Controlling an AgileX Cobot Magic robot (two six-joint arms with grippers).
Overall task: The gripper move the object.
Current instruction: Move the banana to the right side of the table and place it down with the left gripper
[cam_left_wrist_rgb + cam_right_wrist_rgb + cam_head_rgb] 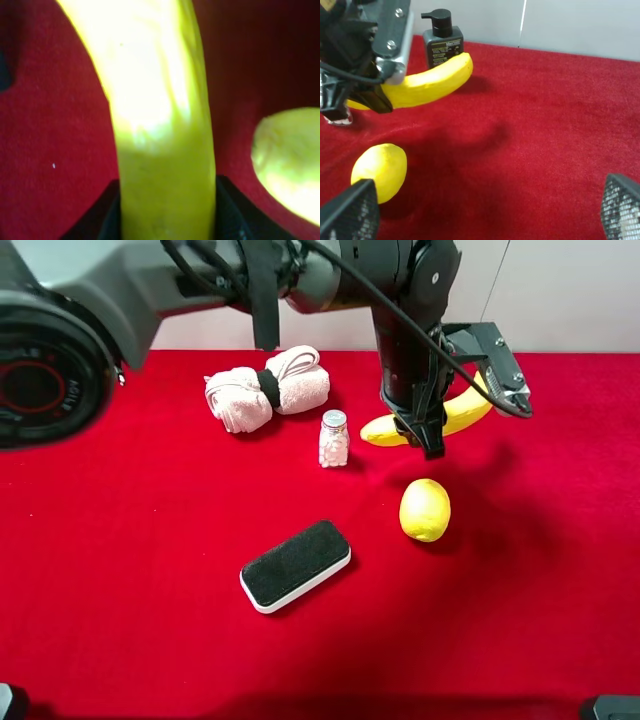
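Note:
The left gripper should keep its hold on the banana (467, 411) (160, 125), as the banana is hanging above the red cloth, away from its shadow. The gripper should lower the banana about 6 cm first, and only then let go.
The long yellow banana (467, 411) hangs above the red cloth at the right of middle, gripped crosswise. My left gripper (452, 416), with silver jaw plates on a black wrist, reaches across from the upper left and is shut on it. In the left wrist view the banana (160, 125) fills the space between the dark fingers (107, 217). The right wrist view shows the banana (430, 82) in the left gripper (380, 75), with its shadow on the cloth below. My right gripper (485, 215) is open and empty, well short of the banana, its mesh fingertips (350, 210) wide apart.
A round yellow lemon (425, 509) lies just in front of the banana, and shows too in the left wrist view (290, 160) and the right wrist view (380, 170). A small jar (334, 438), a rolled pink towel (268, 388) and a black-and-white brush (296, 564) lie to the left. A black pump bottle (442, 42) stands behind the banana.

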